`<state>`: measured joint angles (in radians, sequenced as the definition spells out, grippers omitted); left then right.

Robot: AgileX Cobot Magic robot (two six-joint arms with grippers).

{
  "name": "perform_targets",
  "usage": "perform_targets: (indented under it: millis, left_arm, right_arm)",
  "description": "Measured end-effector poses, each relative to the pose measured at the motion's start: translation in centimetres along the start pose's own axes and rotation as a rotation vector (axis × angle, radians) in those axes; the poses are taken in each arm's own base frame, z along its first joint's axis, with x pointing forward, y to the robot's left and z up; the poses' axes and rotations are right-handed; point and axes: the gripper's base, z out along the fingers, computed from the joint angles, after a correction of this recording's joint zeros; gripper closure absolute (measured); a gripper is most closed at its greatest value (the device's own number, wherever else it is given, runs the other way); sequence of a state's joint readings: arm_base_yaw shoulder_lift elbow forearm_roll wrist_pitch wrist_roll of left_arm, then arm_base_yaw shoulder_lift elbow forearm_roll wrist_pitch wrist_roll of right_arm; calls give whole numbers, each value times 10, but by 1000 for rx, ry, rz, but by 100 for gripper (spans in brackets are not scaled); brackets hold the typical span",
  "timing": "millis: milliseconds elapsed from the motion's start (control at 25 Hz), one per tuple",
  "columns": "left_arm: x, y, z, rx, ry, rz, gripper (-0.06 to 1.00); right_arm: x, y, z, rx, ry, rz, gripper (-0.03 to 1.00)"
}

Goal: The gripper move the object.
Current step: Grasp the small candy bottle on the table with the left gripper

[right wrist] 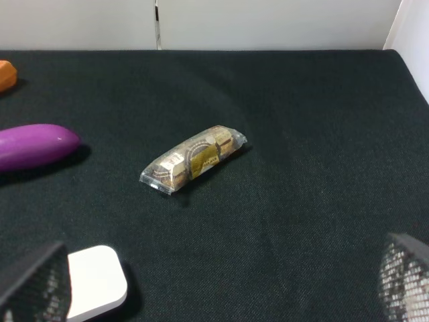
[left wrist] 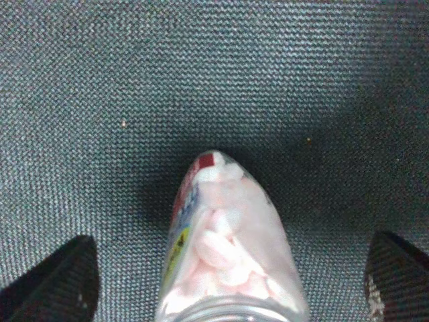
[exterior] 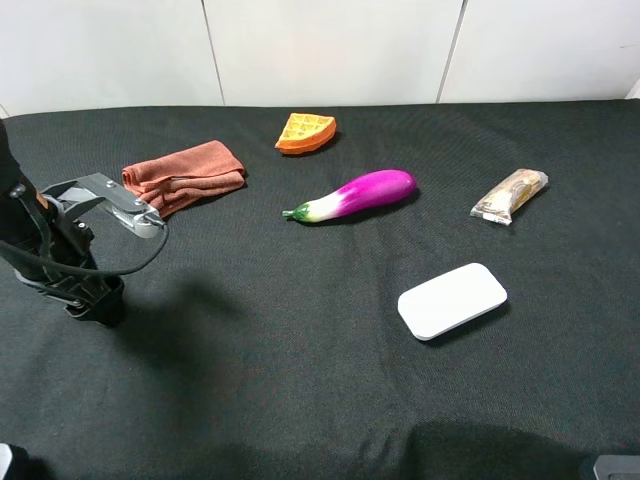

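Observation:
The small clear jar needs to move across the black cloth (left wrist: 201, 80), so my left gripper will next grab the jar by its clear body (left wrist: 231, 251).
The object (left wrist: 231, 255), a small clear jar of pale pink-white pieces with a red-edged label, stands on the black cloth in the left wrist view. It sits between the two dark fingers (left wrist: 64, 275) of my left gripper (left wrist: 228, 282). The jaws stand wide, with a gap of cloth on each side of the jar. In the exterior high view my left gripper (exterior: 95, 300) points down at the table's left edge and hides the jar. My right gripper (right wrist: 221, 275) is open with nothing between its fingers, hovering above the right of the table.
On the black cloth lie a rust-coloured towel (exterior: 185, 175), an orange waffle piece (exterior: 306, 132), a purple eggplant (exterior: 360, 193), a wrapped snack (exterior: 510, 195) and a white flat rounded box (exterior: 452, 300). A white wall runs along the back.

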<state>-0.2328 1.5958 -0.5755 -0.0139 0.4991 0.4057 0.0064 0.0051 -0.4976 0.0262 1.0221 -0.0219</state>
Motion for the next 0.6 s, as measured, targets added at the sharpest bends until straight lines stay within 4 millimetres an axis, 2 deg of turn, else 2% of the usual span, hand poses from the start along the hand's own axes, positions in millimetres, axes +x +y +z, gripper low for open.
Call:
perform_targets:
  millis: [200,400,600]
  left_arm:
    - [0,0,0,1,2,0,11]
    - [-1,1,13,24,58,-5,11]
    - [-8,3,9,16,42,-17,11]
  right_arm:
    - [0,0,0,0,0,0,27]
    - [0,0,0,0,0,0,27]
    - [0,0,0,0,0,0,27]
